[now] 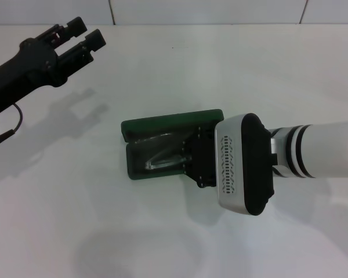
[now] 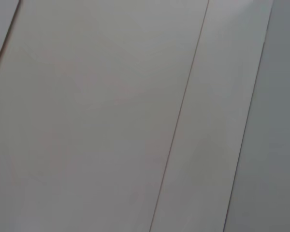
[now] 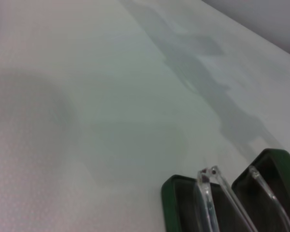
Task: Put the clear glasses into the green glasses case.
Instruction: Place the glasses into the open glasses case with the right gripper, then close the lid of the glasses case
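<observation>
I should open my right gripper now, because the clear glasses [image 1: 161, 160] are lying down inside the green case's dark tray.
The green glasses case [image 1: 168, 124] lies open in the middle of the white table, its lid folded back on the far side. The clear glasses [image 1: 161, 160] slant down into its dark tray. My right gripper [image 1: 192, 161] hangs over the right end of the case, shut on one side end of the folded glasses. In the right wrist view the two thin clear arms of the glasses [image 3: 206, 195] reach out over the case [image 3: 170, 193]. My left gripper [image 1: 84, 33] is raised at the far left, well away from the case, and stands open and empty.
A tiled wall [image 1: 209, 10] runs behind the table's far edge. The left wrist view shows only pale tiles [image 2: 111, 121]. A thin cable [image 1: 11, 128] hangs from the left arm at the table's left edge.
</observation>
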Controlling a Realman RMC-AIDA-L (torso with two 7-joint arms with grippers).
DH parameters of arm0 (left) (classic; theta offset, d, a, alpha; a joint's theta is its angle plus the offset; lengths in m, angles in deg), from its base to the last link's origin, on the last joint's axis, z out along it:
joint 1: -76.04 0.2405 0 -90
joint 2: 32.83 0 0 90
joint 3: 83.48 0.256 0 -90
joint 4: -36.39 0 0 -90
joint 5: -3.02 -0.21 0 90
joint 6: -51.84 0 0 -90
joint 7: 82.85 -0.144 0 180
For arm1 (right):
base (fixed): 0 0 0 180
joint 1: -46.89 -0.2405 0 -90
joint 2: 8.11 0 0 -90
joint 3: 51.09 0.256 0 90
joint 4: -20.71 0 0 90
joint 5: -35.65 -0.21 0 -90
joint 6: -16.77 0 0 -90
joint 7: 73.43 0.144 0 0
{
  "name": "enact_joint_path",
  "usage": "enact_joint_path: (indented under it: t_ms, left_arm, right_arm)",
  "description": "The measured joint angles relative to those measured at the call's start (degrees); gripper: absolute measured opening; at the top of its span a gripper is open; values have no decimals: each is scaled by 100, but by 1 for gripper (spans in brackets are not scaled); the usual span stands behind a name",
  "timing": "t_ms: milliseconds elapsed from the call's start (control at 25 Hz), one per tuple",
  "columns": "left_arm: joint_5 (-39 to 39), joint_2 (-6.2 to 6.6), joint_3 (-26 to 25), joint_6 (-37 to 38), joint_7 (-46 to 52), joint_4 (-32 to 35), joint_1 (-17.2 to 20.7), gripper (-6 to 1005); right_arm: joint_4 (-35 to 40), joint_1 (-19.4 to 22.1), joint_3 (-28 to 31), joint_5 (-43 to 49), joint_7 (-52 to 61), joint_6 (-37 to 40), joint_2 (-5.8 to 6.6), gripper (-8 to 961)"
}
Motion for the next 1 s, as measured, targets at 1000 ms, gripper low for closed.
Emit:
enact_joint_path:
  t_ms: [1000]
  left_arm:
    - [-6, -13, -9, -1, -29, 0, -8, 577]
  right_arm:
    - [550, 522, 2352, -1472, -593, 2451, 51, 484]
